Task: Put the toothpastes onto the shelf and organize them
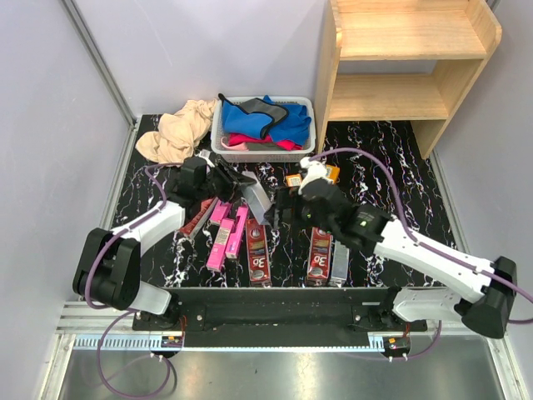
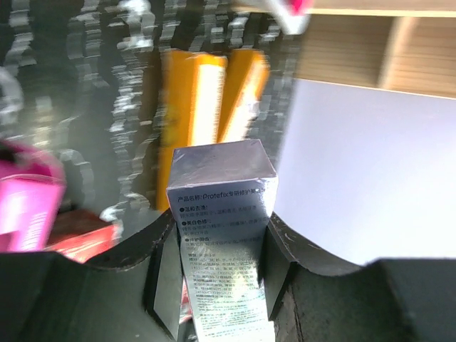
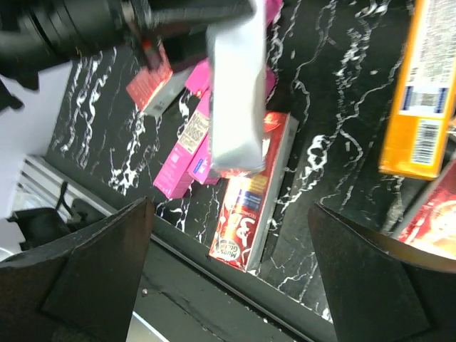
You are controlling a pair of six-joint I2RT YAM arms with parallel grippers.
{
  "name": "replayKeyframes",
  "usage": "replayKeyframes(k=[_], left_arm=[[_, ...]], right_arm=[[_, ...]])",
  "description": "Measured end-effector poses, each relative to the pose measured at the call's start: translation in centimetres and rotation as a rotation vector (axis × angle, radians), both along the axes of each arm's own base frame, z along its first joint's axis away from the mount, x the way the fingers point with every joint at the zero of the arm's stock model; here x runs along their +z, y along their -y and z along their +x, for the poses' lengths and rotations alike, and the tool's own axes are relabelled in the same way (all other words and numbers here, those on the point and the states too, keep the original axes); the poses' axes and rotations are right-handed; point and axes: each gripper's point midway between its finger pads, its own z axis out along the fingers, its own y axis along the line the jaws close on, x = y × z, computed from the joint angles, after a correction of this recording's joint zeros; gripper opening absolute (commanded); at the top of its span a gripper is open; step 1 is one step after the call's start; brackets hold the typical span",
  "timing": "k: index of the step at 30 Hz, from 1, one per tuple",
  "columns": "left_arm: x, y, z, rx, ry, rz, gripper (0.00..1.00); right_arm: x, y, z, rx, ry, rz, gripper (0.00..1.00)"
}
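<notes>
My right gripper takes the silver-grey toothpaste box by its loose end point(image 1: 262, 213) next, and the box's opposite end stays free to enter the shelf point(image 1: 408, 58).
My left gripper point(image 1: 241, 185) is shut on a silver-grey toothpaste box point(image 1: 259, 199), held above the table; the left wrist view shows the box point(image 2: 217, 192) clamped between both fingers point(image 2: 162, 263). My right gripper point(image 1: 281, 208) is open and empty just right of that box; in the right wrist view point(image 3: 229, 208) the silver box point(image 3: 235, 92) hangs ahead of it. On the table lie pink boxes point(image 1: 222, 237), dark red "3D" boxes point(image 1: 256, 257), point(image 1: 319, 254), another silver one point(image 1: 340, 267) and orange boxes point(image 1: 331, 172). The wooden shelf point(image 1: 408, 58) stands far right.
A white basket point(image 1: 223, 143) of coloured cloths sits at the back centre, with a beige cloth point(image 1: 176, 132) to its left. Another dark red box point(image 1: 198, 218) lies under the left arm. The black rail point(image 1: 283, 302) runs along the near edge.
</notes>
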Motion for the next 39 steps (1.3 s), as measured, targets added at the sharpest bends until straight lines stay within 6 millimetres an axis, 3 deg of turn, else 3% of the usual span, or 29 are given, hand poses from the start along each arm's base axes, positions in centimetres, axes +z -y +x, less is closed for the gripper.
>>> replayKeyframes(k=[4, 7, 12, 13, 16, 28, 30, 33, 38, 39], left_arm=[[1.9, 0.7, 0.5, -0.004, 0.042, -0.073, 0.26], [2.6, 0.9, 0.5, -0.011, 0.051, -0.099, 0.26], [3.6, 1.0, 0.3, -0.017, 0.068, -0.114, 0.26], [3.8, 1.0, 0.2, -0.017, 0.074, -0.117, 0.26], [4.4, 0.9, 0.1, -0.019, 0.089, -0.122, 0.26], [3.9, 1.0, -0.4, -0.025, 0.08, -0.133, 0.27], [3.7, 1.0, -0.5, -0.025, 0.076, -0.138, 0.28], [3.7, 1.0, -0.6, -0.029, 0.079, -0.146, 0.33], [3.8, 1.1, -0.6, -0.034, 0.089, -0.145, 0.8], [3.9, 1.1, -0.7, -0.038, 0.092, -0.145, 0.84]], right_arm=[[-2.0, -2.2, -0.9, 0.033, -0.001, -0.05, 0.93], [-3.1, -2.8, -1.0, 0.031, -0.005, -0.075, 0.9], [-3.0, -2.9, 0.0, -0.009, 0.023, -0.07, 0.81], [-2.8, -2.9, 0.2, -0.018, 0.033, -0.064, 0.74], [-2.5, -2.9, 0.7, -0.041, 0.055, -0.051, 0.72], [-3.0, -3.8, 1.3, -0.047, 0.084, -0.005, 0.49], [-3.1, -3.9, 1.3, -0.042, 0.085, -0.001, 0.38], [-3.1, -4.0, 1.3, -0.037, 0.09, 0.002, 0.25], [-3.2, -4.1, 1.2, -0.034, 0.089, 0.007, 0.17], [-3.3, -4.1, 1.2, -0.031, 0.085, 0.008, 0.16]])
